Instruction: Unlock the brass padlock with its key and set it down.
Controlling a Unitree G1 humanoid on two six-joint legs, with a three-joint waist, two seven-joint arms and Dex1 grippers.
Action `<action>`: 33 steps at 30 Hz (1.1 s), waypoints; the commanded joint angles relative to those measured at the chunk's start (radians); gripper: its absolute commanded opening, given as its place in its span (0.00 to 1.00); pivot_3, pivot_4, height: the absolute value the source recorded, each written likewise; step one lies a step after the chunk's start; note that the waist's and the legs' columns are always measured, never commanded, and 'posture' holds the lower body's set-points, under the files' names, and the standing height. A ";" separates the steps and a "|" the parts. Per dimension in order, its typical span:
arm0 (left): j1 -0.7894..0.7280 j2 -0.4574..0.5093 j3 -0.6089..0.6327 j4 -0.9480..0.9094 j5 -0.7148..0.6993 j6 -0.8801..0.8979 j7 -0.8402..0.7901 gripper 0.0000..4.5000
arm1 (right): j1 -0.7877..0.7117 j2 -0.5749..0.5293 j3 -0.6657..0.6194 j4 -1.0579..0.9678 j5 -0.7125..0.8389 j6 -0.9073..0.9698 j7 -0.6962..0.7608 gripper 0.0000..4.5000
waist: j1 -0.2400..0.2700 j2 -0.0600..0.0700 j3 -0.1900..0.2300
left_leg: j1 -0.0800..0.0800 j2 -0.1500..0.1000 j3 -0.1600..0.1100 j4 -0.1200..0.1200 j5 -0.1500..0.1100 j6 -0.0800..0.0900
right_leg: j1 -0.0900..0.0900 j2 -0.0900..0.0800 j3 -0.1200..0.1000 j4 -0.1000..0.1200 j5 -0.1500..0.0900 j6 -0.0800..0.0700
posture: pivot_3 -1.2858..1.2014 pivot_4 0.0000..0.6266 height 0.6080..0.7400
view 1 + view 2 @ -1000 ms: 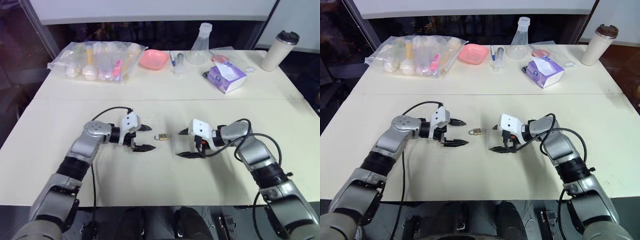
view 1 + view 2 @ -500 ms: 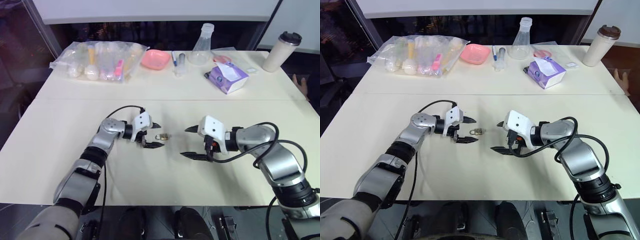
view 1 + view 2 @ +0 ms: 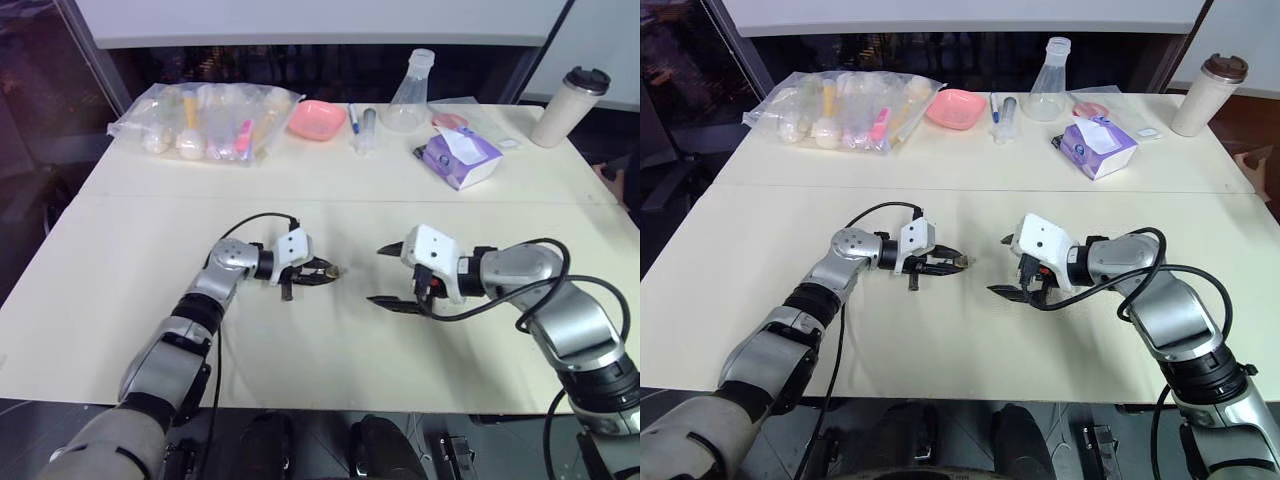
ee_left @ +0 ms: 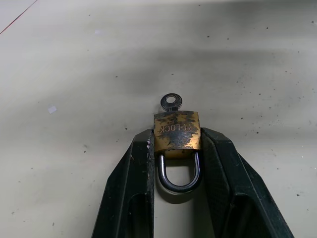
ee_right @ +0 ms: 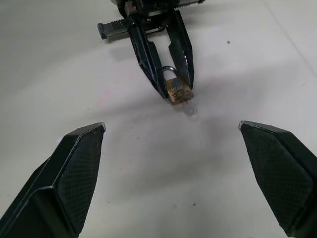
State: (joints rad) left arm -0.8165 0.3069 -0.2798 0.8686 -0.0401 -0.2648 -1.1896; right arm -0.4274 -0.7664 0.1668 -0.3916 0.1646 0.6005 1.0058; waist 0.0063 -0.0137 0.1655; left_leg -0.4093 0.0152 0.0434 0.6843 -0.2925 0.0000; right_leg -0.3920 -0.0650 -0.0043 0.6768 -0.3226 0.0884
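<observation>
The robot's right gripper should next turn the key in the brass padlock (image 5: 179, 90) to open the padlock, so it needs to grab the key by its bow.
The small brass padlock (image 4: 177, 131) lies on the cream table (image 3: 330, 350) at its middle, shackle toward my left wrist. A dark key (image 4: 171, 102) sticks out of its far end. My left gripper (image 3: 326, 272) lies low over the table, pointing right, and its two black fingers (image 4: 136, 168) press the padlock's body from both sides. In the right wrist view the padlock (image 5: 178, 92) shows between those fingers with the key (image 5: 188, 107) toward me. My right gripper (image 3: 376, 274) hovers a short way right of the lock, wide open and holding nothing.
Along the table's far edge stand a clear bag of small items (image 3: 200, 120), a pink bowl (image 3: 318, 118), a glass flask (image 3: 412, 95), a purple tissue pack (image 3: 458, 158) and a lidded cup (image 3: 570, 105). A seam (image 3: 150, 196) crosses the table behind the arms.
My left gripper has slid right to the padlock and closed its fingers around the body. The right gripper has lifted a little and stayed open.
</observation>
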 commanded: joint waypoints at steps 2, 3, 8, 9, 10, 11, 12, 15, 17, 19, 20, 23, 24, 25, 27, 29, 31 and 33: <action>-0.014 0.088 0.083 -0.173 -0.103 0.150 -0.108 0.16 | -0.031 0.004 0.068 0.089 -0.241 -0.421 -0.164 1.00 | -0.016 -0.001 0.000 | -0.001 0.000 0.000 0.000 0.000 0.000 | -0.002 0.001 0.000 0.001 0.000 0.000 | 0.52 0.24 0.81; -0.018 0.099 0.095 -0.216 -0.128 0.192 -0.132 0.16 | -0.039 0.006 0.082 0.125 -0.299 -0.527 -0.212 1.00 | -0.019 -0.001 0.001 | -0.002 0.000 0.000 0.000 0.000 0.000 | -0.004 0.001 0.000 0.003 0.000 0.000 | 0.52 0.24 0.81; -0.027 0.128 0.110 -0.341 -0.169 0.313 -0.178 0.16 | -0.059 0.033 0.118 0.249 -0.433 -0.813 -0.327 1.00 | -0.017 -0.001 0.001 | -0.005 0.000 0.002 0.000 0.002 -0.003 | -0.008 0.002 0.000 0.005 0.000 0.000 | 0.52 0.24 0.81; -0.028 0.134 0.108 -0.358 -0.168 0.321 -0.186 0.16 | -0.065 0.045 0.125 0.262 -0.458 -0.843 -0.349 1.00 | -0.017 -0.001 0.001 | -0.005 0.000 0.002 0.000 0.004 -0.007 | -0.008 0.002 0.000 0.004 0.000 0.000 | 0.52 0.24 0.81; -0.029 0.139 0.107 -0.369 -0.168 0.328 -0.192 0.16 | -0.072 0.057 0.132 0.273 -0.481 -0.865 -0.364 1.00 | -0.018 -0.001 0.001 | -0.005 0.000 0.002 0.000 0.004 -0.007 | -0.007 0.002 0.000 0.004 0.000 0.000 | 0.52 0.24 0.81; -0.030 0.142 0.107 -0.377 -0.166 0.333 -0.196 0.16 | -0.079 0.069 0.139 0.283 -0.500 -0.886 -0.377 1.00 | -0.018 -0.001 0.001 | -0.005 0.000 0.002 0.000 0.004 -0.007 | -0.008 0.002 0.000 0.005 0.000 0.000 | 0.52 0.24 0.81; -0.032 0.142 0.107 -0.383 -0.165 0.338 -0.198 0.16 | -0.086 0.083 0.142 0.291 -0.519 -0.896 -0.394 1.00 | -0.019 -0.001 0.001 | -0.005 0.000 0.002 0.000 0.004 -0.007 | -0.008 0.002 0.000 0.005 0.000 0.000 | 0.52 0.24 0.81; -0.035 0.142 0.105 -0.390 -0.156 0.337 -0.203 0.16 | -0.099 0.112 0.149 0.313 -0.546 -0.916 -0.405 1.00 | -0.019 -0.001 0.001 | -0.005 0.000 0.002 0.000 0.005 -0.008 | -0.008 0.002 0.000 0.005 0.000 0.000 | 0.52 0.24 0.81; -0.036 0.143 0.102 -0.390 -0.149 0.329 -0.206 0.16 | -0.101 0.122 0.145 0.320 -0.553 -0.919 -0.407 1.00 | -0.019 -0.001 0.001 | -0.005 0.000 0.002 0.000 0.005 -0.008 | -0.008 0.002 0.000 0.005 0.000 0.000 | 0.52 0.24 0.81; -0.037 0.142 0.102 -0.389 -0.148 0.329 -0.207 0.16 | -0.102 0.128 0.142 0.323 -0.557 -0.919 -0.406 1.00 | -0.017 -0.001 0.001 | -0.005 0.000 0.002 0.000 0.005 -0.008 | -0.008 0.002 0.000 0.005 0.000 0.000 | 0.52 0.24 0.81; -0.038 0.140 0.102 -0.388 -0.148 0.328 -0.208 0.16 | -0.105 0.132 0.142 0.327 -0.559 -0.918 -0.406 1.00 | -0.017 -0.001 0.001 | -0.005 0.000 0.002 0.000 0.005 -0.008 | -0.008 0.002 0.000 0.005 0.000 0.000 | 0.52 0.24 0.81; -0.040 0.138 0.101 -0.386 -0.148 0.326 -0.209 0.16 | -0.115 0.142 0.145 0.334 -0.564 -0.919 -0.404 0.70 | -0.018 -0.001 0.001 | -0.005 0.000 0.002 0.000 0.005 -0.008 | -0.007 0.002 0.000 0.005 0.000 0.000 | 0.52 0.24 0.81; -0.039 0.138 0.098 -0.383 -0.145 0.318 -0.211 0.16 | -0.116 0.145 0.146 0.335 -0.565 -0.920 -0.402 0.59 | -0.018 -0.001 0.001 | -0.005 0.000 0.002 0.000 0.005 -0.008 | -0.008 0.002 0.000 0.005 0.000 0.000 | 0.52 0.24 0.81; -0.038 0.138 0.096 -0.381 -0.143 0.311 -0.213 0.16 | -0.117 0.148 0.146 0.336 -0.565 -0.920 -0.400 0.48 | -0.018 -0.001 0.001 | -0.005 0.000 0.002 0.000 0.005 -0.008 | -0.008 0.002 0.000 0.005 0.000 0.000 | 0.52 0.24 0.81; -0.037 0.138 0.095 -0.380 -0.143 0.308 -0.215 0.16 | -0.117 0.151 0.146 0.338 -0.565 -0.920 -0.396 0.24 | -0.018 -0.001 0.001 | -0.005 0.000 0.002 0.000 0.005 -0.008 | -0.008 0.002 0.000 0.005 0.000 0.000 | 0.52 0.24 0.81; -0.034 0.136 0.095 -0.386 -0.148 0.314 -0.216 0.16 | -0.119 0.155 0.148 0.339 -0.566 -0.922 -0.393 0.01 | -0.018 -0.001 0.001 | -0.005 0.000 0.002 0.000 0.005 -0.008 | -0.008 0.002 0.000 0.005 0.000 0.000 | 0.52 0.24 0.81; -0.034 0.133 0.097 -0.385 -0.150 0.313 -0.214 0.16 | -0.126 0.162 0.151 0.342 -0.565 -0.921 -0.390 0.01 | -0.019 -0.001 0.001 | -0.005 0.000 0.002 0.000 0.005 -0.008 | -0.008 0.002 0.000 0.005 0.000 0.000 | 0.52 0.24 0.81; -0.034 0.132 0.097 -0.382 -0.148 0.309 -0.212 0.16 | -0.131 0.167 0.152 0.345 -0.561 -0.924 -0.384 0.01 | -0.019 -0.001 0.001 | -0.005 0.000 0.002 0.000 0.005 -0.008 | -0.008 0.002 0.000 0.005 0.000 0.000 | 0.52 0.24 0.81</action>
State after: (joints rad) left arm -0.8375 0.4418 -0.1803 0.5076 -0.1857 0.0556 -1.3937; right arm -0.5248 -0.6110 0.3382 -0.0173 -0.4119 -0.3108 0.6265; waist -0.0125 -0.0144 0.1661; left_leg -0.4141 0.0157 0.0453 0.6848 -0.2879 -0.0076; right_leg -0.3996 -0.0629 -0.0040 0.6821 -0.3229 0.0887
